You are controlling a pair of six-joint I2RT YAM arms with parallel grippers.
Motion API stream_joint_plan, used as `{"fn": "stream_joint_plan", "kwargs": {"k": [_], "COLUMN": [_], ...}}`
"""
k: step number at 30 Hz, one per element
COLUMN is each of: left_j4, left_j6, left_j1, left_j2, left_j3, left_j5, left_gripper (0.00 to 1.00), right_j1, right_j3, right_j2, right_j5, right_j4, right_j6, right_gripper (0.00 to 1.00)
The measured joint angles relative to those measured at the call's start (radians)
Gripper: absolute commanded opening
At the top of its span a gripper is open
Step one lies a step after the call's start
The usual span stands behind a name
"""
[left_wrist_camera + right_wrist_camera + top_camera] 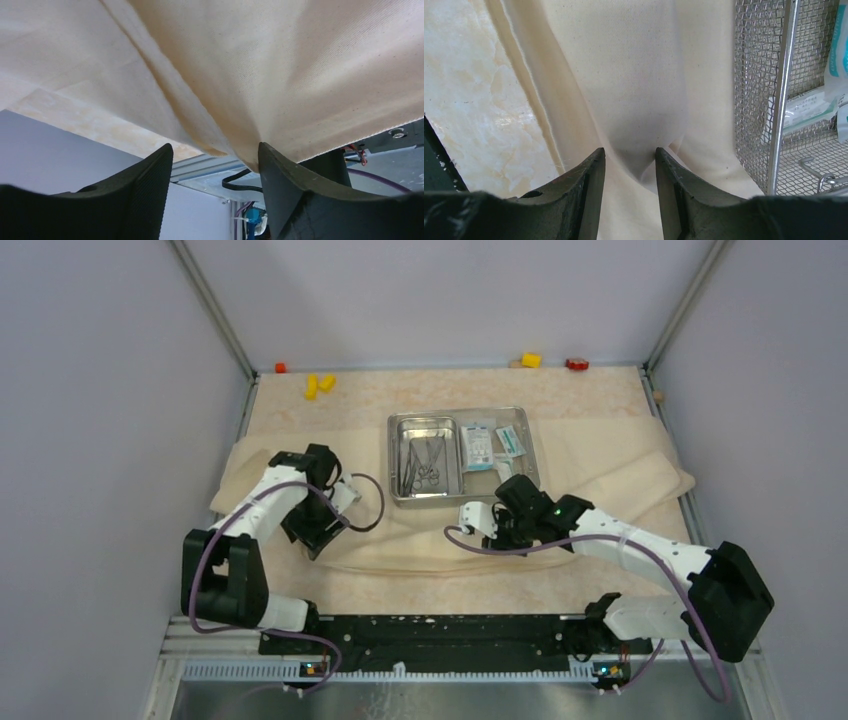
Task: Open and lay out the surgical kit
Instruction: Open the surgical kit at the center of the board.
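My left gripper grabs the beige cloth wrap point(600, 465) by a loose edge on its left side next, to pull that flap to the left and back toward my base, and so open.
The beige cloth wrap point(600, 465) lies spread across the table under the steel tray point(392, 460). Thin metal instruments point(425, 462) lie in the tray's left half and white-and-teal packets point(480, 445) in its right half. My left gripper point(318, 530) hovers at the cloth's front left. In the left wrist view it point(214, 147) is open, with the cloth point(300, 75) brushing the right fingertip point(270, 165). My right gripper point(478, 523) is just in front of the tray. In the right wrist view it point(629, 150) is part open over a raised fold of cloth point(639, 75), beside the tray's mesh wall point(781, 100).
Yellow blocks point(318, 385) and a red one point(280, 367) lie at the back left. Another yellow block point(530, 360) and a red one point(576, 364) lie at the back right. Grey walls close in three sides. The arms' mounting rail point(440, 630) runs along the near edge.
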Motion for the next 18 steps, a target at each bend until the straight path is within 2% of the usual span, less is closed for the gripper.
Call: {"fn": "stream_joint_plan", "kwargs": {"k": [6,11,18], "left_j4": [0.033,0.17,0.275], "left_j6": [-0.038,-0.096,-0.148], "left_j1": [0.02,0.033,0.033], "left_j2": [0.023,0.106,0.305], "left_j3": [0.159,0.281,0.323], "left_j5": [0.034,0.07,0.04], "left_gripper": [0.87,0.87,0.81], "right_j1": [-0.005,-0.008,-0.011], "right_j3": [-0.017,-0.026,-0.026], "right_j2": [0.0,0.002,0.005], "right_j5": [0.0,0.001,0.001], "right_j4": [0.008,0.018,0.023], "right_j6": [-0.002,-0.002,-0.002], "right_gripper": [0.41,0.41,0.41]}}
